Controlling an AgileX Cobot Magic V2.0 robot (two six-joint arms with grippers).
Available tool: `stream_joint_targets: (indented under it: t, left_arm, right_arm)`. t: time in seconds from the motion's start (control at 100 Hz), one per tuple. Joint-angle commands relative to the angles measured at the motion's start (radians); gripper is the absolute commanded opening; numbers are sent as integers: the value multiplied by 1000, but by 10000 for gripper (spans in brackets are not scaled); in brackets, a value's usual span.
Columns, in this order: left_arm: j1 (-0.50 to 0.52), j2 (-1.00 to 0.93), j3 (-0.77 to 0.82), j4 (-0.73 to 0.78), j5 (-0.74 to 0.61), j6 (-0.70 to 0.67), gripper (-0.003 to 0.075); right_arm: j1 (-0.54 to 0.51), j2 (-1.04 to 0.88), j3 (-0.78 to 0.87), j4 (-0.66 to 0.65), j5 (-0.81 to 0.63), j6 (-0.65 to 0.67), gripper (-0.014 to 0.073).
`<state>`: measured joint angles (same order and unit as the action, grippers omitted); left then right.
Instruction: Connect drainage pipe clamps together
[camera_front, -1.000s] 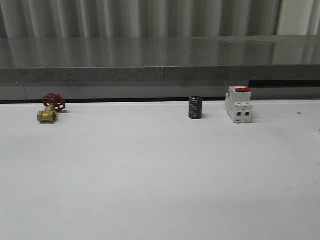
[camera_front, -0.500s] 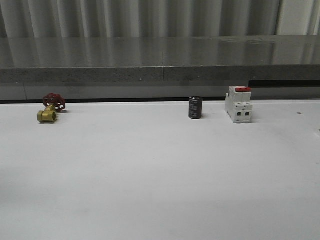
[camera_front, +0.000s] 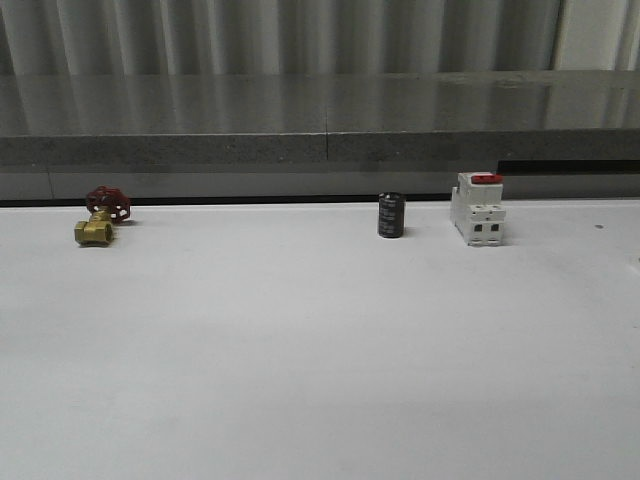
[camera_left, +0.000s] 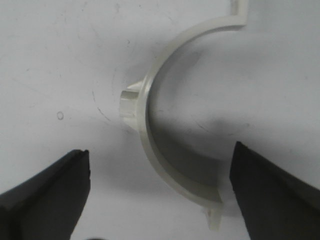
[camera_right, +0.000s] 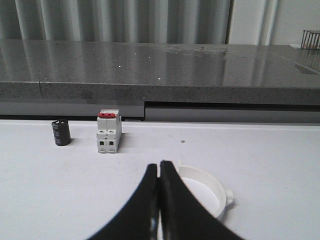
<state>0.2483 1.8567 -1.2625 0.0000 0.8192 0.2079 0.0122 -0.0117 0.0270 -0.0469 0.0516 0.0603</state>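
Note:
My left gripper should lower about 4 cm and move about 3 cm toward the outer lug (camera_left: 129, 106) first, then close, since its fingers stand wide and short of it and closing now would miss the clamp.
One white half-ring drainage pipe clamp (camera_left: 150, 125) lies flat on the white table straight below my left gripper (camera_left: 160, 165). Its outer lug and both end tabs show. The left gripper is open, its two dark fingers standing wide on either side of the clamp's lower end without touching it. The other drainage pipe clamp (camera_right: 212, 187) lies on the table just beyond and to the side of my right gripper (camera_right: 160, 167), partly hidden behind the fingers. The right gripper is shut, its black fingertips pressed together with nothing between them.
Along the table's (camera_front: 320, 350) far edge stand a brass valve with a red handwheel (camera_front: 100, 218), a small black cylinder (camera_front: 391, 215) and a white boxy breaker with a red top (camera_front: 477, 208). Behind them runs a grey stone ledge (camera_front: 320, 120).

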Motion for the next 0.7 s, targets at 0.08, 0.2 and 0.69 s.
stream_joint_targets:
  t: [0.08,0.2,0.69]
  left_arm:
    - [29,22,-58,-22,-55,44,566]
    - [47,57,-82,-39,-59,62,566]
    - [52,114,-97,-81,-107,111,566]
  right_arm:
    - [-6,-18,-17,0,-82,-1,-68]
    - [-6,-18,-17,0,-82,-1,-68]
    - [-6,-18,-17,0,-82,-1,-68]
